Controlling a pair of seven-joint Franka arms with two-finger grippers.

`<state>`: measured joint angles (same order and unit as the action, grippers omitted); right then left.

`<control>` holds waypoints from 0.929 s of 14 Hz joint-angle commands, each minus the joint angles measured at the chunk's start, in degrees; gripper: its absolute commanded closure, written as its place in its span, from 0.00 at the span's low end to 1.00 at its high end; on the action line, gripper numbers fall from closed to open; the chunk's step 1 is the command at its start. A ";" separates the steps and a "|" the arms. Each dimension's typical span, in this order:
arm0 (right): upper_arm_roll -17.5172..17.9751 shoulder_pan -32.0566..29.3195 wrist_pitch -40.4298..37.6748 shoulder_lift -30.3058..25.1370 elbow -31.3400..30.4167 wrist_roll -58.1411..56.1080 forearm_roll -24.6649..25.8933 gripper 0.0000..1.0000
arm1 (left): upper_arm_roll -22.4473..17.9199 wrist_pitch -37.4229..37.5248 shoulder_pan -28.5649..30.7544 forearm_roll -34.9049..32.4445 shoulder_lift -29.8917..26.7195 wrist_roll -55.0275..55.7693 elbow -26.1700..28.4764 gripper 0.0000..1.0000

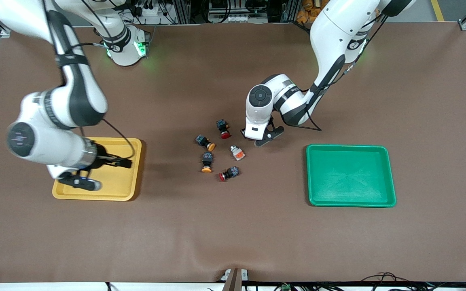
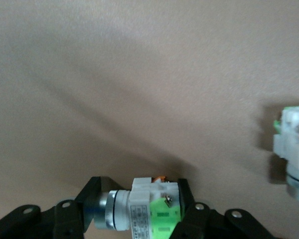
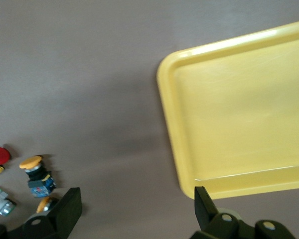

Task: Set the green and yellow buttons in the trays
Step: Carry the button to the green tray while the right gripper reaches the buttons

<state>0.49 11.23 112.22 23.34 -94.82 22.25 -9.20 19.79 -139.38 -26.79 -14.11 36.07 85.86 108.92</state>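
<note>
My right gripper grabs its black body (image 1: pixel 207 162) beneath the orange-yellow cap next, to place the yellow button in the yellow tray (image 1: pixel 111 190).
My left gripper (image 1: pixel 257 139) is low over the table beside the button cluster. It is shut on a light-grey button with a green face (image 2: pixel 149 211); the hand hides this button in the front view. On the table lie two black buttons with orange-yellow caps (image 1: pixel 205 142) (image 1: pixel 207 161) and a light-grey button with an orange face (image 1: pixel 237 152), which also shows in the left wrist view (image 2: pixel 294 149). The green tray (image 1: pixel 350 176) and the yellow tray (image 1: pixel 111 190) hold nothing. My right gripper (image 1: pixel 128 163) is open and empty over the yellow tray's edge (image 3: pixel 174 124).
Two black buttons with red caps (image 1: pixel 223 128) (image 1: pixel 229 173) lie in the same cluster, one farther from the front camera and one nearer. The brown mat (image 1: pixel 233 234) covers the table. The cluster also shows in the right wrist view (image 3: pixel 35 172).
</note>
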 commanded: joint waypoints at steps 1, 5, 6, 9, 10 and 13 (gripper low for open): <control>-0.41 2.74 3.69 1.53 -0.19 5.67 -0.64 0.00 | 0.08 3.13 2.51 -1.27 -5.81 -0.33 0.33 1.00; -0.49 7.92 10.37 5.13 -0.10 12.96 -0.64 0.00 | 0.60 12.01 12.43 -0.57 -12.06 -15.94 -0.02 1.00; -0.49 9.67 12.21 6.27 0.07 15.25 -0.64 0.00 | 0.60 13.77 15.51 -0.48 -12.86 -21.38 0.06 1.00; -0.49 15.04 18.27 10.13 0.43 17.38 -0.47 0.00 | 0.51 16.51 24.56 -0.48 -13.31 -34.06 0.15 1.00; -0.49 16.10 20.56 11.28 0.43 18.78 -0.47 0.00 | 0.43 16.51 26.42 -0.40 -12.87 -35.83 0.50 1.00; -0.67 19.79 22.43 13.66 0.69 21.07 0.32 0.00 | 0.34 16.42 32.22 -1.01 -11.29 -41.01 0.68 1.00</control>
<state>0.53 29.05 134.30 35.68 -95.14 41.98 -9.14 19.33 -123.36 2.75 -14.19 24.17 47.36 109.26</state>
